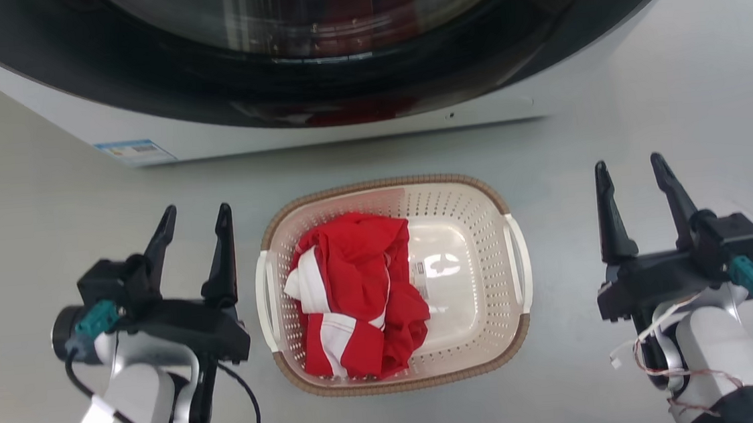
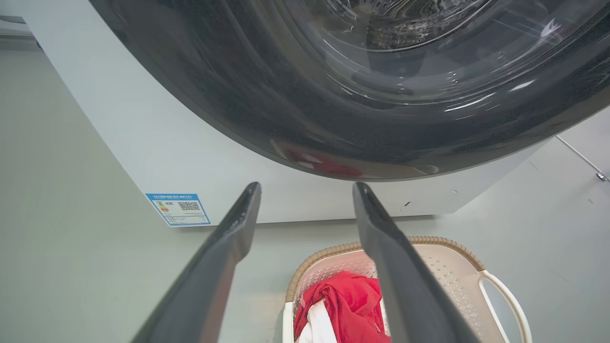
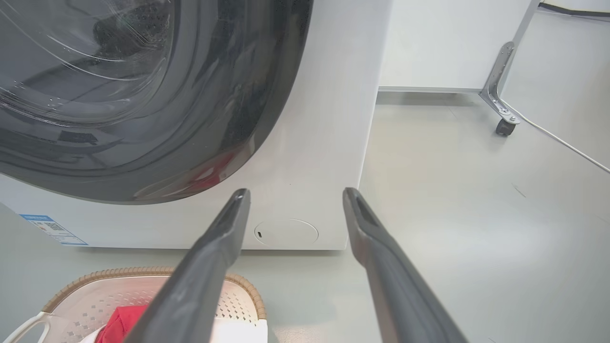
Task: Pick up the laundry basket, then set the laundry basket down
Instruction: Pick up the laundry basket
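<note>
My left gripper takes hold of the laundry basket by the slim white handle [image 1: 265,301] [image 2: 288,323] beside the red garment next, since the basket spreads far wider than my fingers.
The laundry basket [image 1: 465,231] rests on the grey floor between my arms, cream-white and perforated, with a brown woven-look rim and a white handle on each side. A red and white garment [image 1: 356,294] lies bunched in its left half. My left gripper [image 1: 194,216] hangs open to the left of the basket, apart from the left handle. My right gripper [image 1: 630,168] stands open well to the right of the basket. The basket [image 2: 443,267] also shows low in the left wrist view and at the lower left [image 3: 95,295] of the right wrist view.
A white washing machine [image 1: 316,125] with a large dark round door stands just behind the basket. A blue label [image 1: 133,151] sits on its lower left front. In the right wrist view a wheeled metal leg [image 3: 500,90] and a cable [image 3: 562,145] lie on the floor beside the machine.
</note>
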